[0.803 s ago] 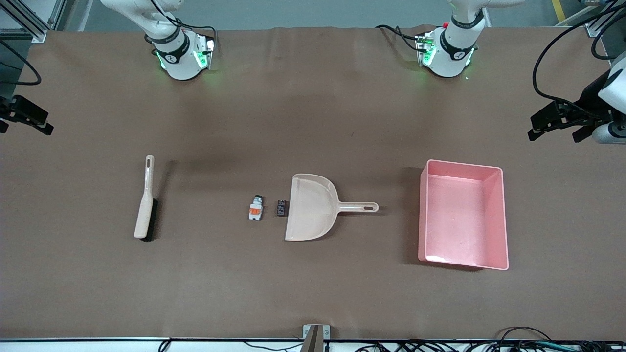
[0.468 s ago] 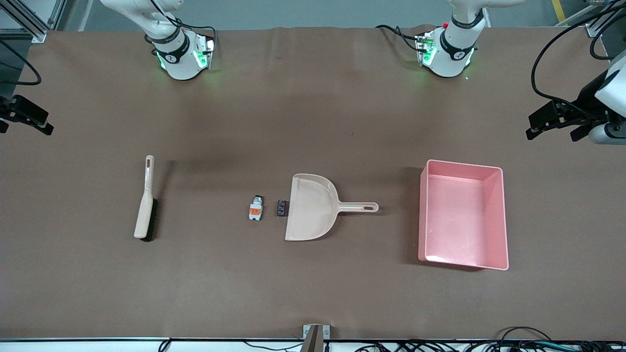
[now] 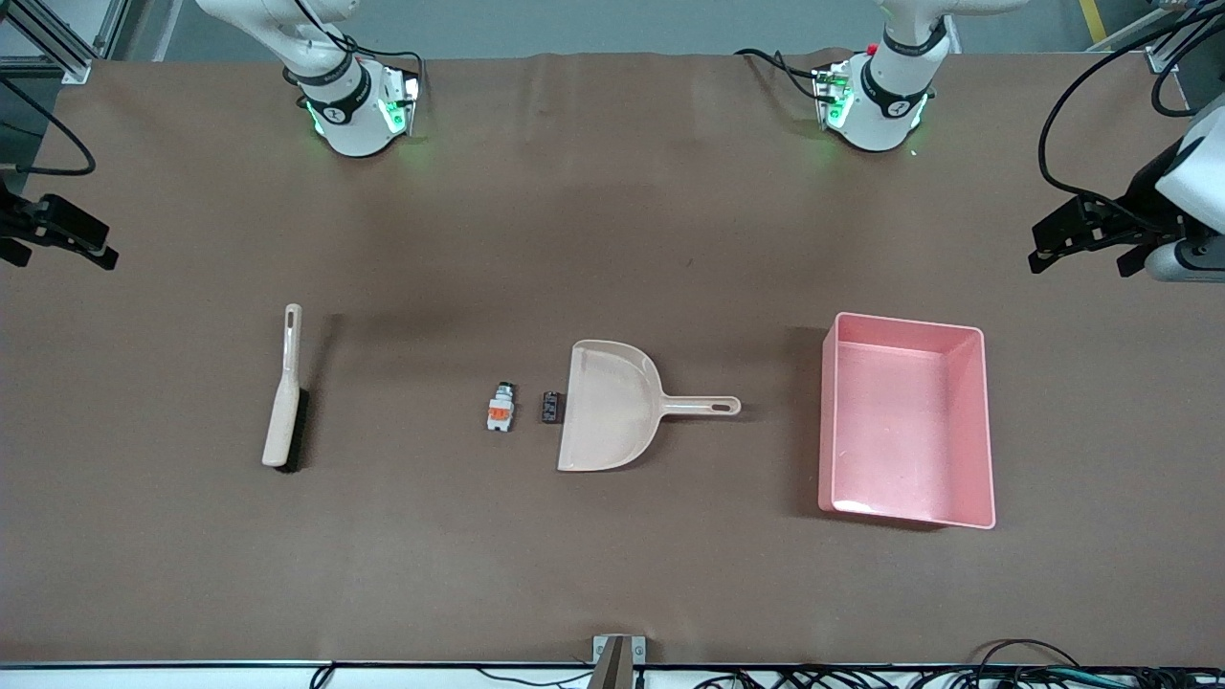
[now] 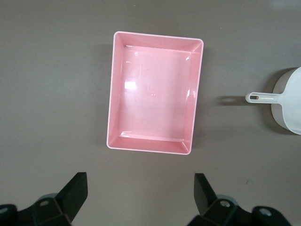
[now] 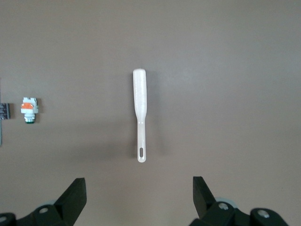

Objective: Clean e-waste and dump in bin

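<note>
The robot's right gripper will sweep the e-waste into the dustpan [image 3: 608, 407] next, so it will grab the hand brush by its handle's narrow neck [image 3: 291, 373].
The e-waste lies mid-table: a white-grey piece with an orange patch [image 3: 501, 409] and a small dark block [image 3: 550, 407] just before the mouth of the beige dustpan [image 3: 608, 407]. The pink bin [image 3: 904, 431] stands toward the left arm's end of the table. My left gripper [image 3: 1083, 260] is open and empty, up in the air above the table's end past the bin. My right gripper [image 3: 55, 255] is open and empty above the right arm's end. The left wrist view shows the bin [image 4: 153, 101] and the dustpan [image 4: 288, 106]. The right wrist view shows the white-grey piece [image 5: 28, 109] and the dark block [image 5: 4, 111].
A beige hand brush [image 3: 284, 392] with dark bristles lies toward the right arm's end of the table; it also shows in the right wrist view [image 5: 140, 110]. The dustpan's handle [image 3: 703, 406] points toward the bin. Brown cloth covers the table.
My right gripper has shifted slightly inward over the table's end. My left gripper has barely moved. Nothing on the table has moved.
</note>
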Action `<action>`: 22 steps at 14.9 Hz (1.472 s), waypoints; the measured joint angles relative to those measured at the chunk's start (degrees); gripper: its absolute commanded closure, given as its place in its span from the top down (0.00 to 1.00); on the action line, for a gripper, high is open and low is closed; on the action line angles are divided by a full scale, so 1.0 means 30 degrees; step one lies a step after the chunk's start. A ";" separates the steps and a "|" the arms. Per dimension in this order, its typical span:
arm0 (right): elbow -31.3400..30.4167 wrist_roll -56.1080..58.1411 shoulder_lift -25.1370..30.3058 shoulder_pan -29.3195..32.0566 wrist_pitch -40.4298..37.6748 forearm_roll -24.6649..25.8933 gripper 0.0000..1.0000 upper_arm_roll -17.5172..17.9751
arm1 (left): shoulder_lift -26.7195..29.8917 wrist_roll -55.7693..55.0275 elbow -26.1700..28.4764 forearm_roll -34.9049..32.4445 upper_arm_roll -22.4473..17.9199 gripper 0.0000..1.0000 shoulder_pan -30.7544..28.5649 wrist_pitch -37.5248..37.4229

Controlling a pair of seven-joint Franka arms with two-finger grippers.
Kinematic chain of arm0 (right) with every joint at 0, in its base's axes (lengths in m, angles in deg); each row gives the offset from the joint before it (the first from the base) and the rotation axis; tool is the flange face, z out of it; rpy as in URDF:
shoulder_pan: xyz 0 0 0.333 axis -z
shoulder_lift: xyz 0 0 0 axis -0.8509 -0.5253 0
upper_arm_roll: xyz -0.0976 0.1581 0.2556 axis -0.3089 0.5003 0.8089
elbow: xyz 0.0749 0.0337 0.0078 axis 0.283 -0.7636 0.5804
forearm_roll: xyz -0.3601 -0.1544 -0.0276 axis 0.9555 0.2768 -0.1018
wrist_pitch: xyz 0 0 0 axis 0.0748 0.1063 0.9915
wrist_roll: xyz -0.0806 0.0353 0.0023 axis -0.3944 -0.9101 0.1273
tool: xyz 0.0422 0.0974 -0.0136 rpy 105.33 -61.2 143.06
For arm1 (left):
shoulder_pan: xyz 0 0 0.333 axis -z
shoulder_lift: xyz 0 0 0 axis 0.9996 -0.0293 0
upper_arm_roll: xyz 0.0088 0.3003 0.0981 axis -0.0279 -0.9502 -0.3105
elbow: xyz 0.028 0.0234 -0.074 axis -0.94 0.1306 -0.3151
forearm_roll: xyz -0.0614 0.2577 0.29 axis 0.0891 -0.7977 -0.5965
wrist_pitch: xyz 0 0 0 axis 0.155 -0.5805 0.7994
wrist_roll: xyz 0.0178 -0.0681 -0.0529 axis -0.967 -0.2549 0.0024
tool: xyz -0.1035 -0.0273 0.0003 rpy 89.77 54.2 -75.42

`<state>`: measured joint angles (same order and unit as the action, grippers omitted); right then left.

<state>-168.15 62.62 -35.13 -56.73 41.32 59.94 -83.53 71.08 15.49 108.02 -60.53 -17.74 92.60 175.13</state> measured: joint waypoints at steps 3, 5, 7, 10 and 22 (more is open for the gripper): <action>-0.0427 0.0003 -0.1366 -0.0284 0.0023 -0.0003 1.00 0.0036 | -0.0284 0.0098 -0.0114 -0.0014 0.0171 1.00 0.0968 -0.0011; -0.0774 0.0003 -0.2450 -0.0559 0.0650 -0.0006 1.00 0.0049 | -0.0687 0.0852 -0.0251 -0.0011 0.0438 1.00 0.1652 -0.0004; -0.1802 0.0000 -0.3280 -0.0675 0.2611 -0.0008 1.00 0.0054 | -0.1126 0.1787 -0.0350 -0.0014 0.1103 1.00 0.2205 0.0013; -0.4879 0.0000 -0.3937 -0.0638 0.7383 -0.0058 1.00 -0.0047 | -0.1628 0.3084 -0.0374 -0.0082 0.2204 1.00 0.2885 -0.0043; -0.9071 -0.0004 -0.7541 -0.0611 1.5630 -0.0602 1.00 -0.0081 | -0.5712 1.1251 -0.0352 -0.4489 0.3910 1.00 0.4725 0.1169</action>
<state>-195.36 62.61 -57.75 -58.56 88.21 58.14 -83.78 53.94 49.24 106.96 -73.99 -6.01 106.77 178.63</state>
